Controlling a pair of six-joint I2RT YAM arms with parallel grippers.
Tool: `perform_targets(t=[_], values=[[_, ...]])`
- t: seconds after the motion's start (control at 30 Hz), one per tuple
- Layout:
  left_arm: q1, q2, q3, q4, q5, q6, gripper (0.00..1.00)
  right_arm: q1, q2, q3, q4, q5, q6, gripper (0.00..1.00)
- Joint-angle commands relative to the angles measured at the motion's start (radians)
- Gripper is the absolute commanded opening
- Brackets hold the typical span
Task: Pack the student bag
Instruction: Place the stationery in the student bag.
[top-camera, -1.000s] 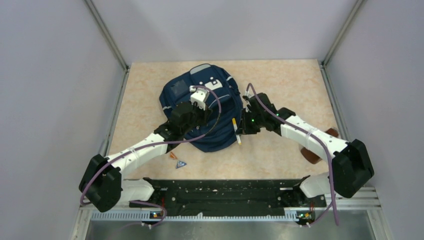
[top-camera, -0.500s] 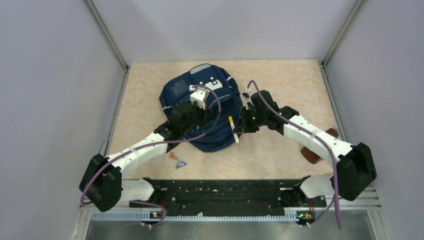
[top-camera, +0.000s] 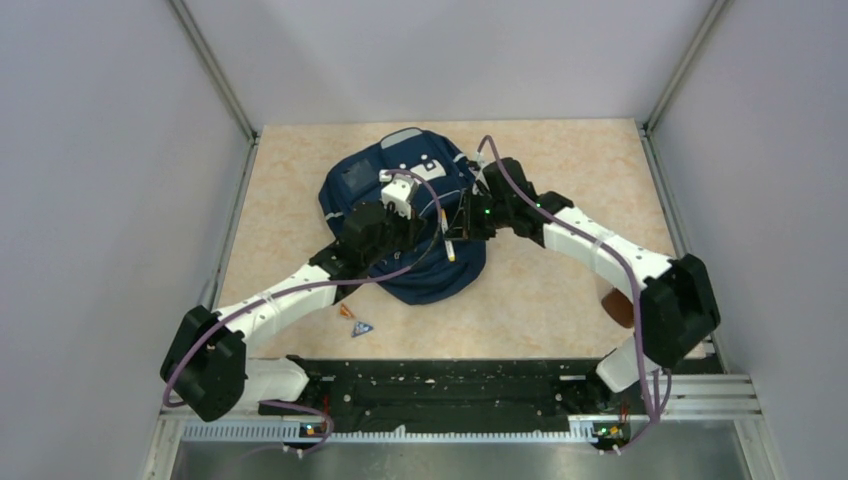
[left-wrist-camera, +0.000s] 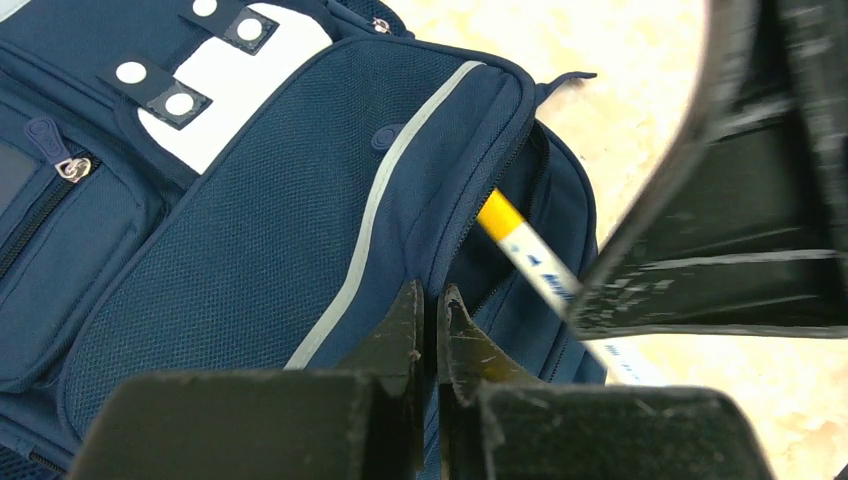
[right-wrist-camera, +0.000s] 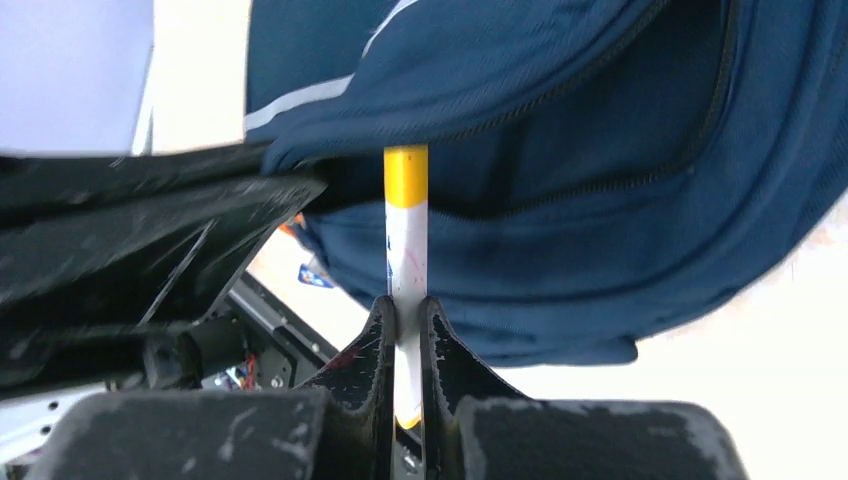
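Note:
The pen would fall short if the right gripper opened now, because only the pen's yellow end reaches under the pocket edge. The right gripper should first move the pen farther in, about 9 cm outward and about 4 cm to the left.
The navy student bag (top-camera: 355, 185) lies flat in the middle of the table. My left gripper (top-camera: 420, 222) is shut on the edge of a front pocket (left-wrist-camera: 431, 295) and holds that pocket's zip mouth agape. My right gripper (top-camera: 458, 225) is shut on a white pen with a yellow end (top-camera: 448, 243). In the right wrist view the pen (right-wrist-camera: 406, 230) stands between the fingers (right-wrist-camera: 407, 305), its yellow end at the dark pocket opening of the bag (right-wrist-camera: 620, 200). The left wrist view shows the pen (left-wrist-camera: 520, 245) slanting into that gap in the bag (left-wrist-camera: 250, 230).
A small blue triangular piece (top-camera: 361, 327) and an orange bit (top-camera: 346, 311) lie on the table in front of the bag. A brown object (top-camera: 620, 305) sits at the right, partly behind my right arm. Grey walls close in three sides.
My right arm has swung left and away from me with the pen, from beside the bag's right edge to over the held-open pocket. The left arm has stayed put.

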Motion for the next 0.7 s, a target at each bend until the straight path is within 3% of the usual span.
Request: perform_targets(t=[0.0,0.27,0.67], values=[[-0.001,-0.015,0.036,0.086,0.040,-0.035,0.00,-0.008,0.102,0.088,0.047,-0.002,0.016,0.00],[0.000,-0.009,0.035,0.093,0.042,-0.033,0.00,-0.016,0.094,0.053,0.112,0.027,0.066,0.00],[0.000,-0.023,0.014,0.106,0.091,-0.064,0.00,-0.038,0.252,0.081,0.496,0.138,0.241,0.00]])
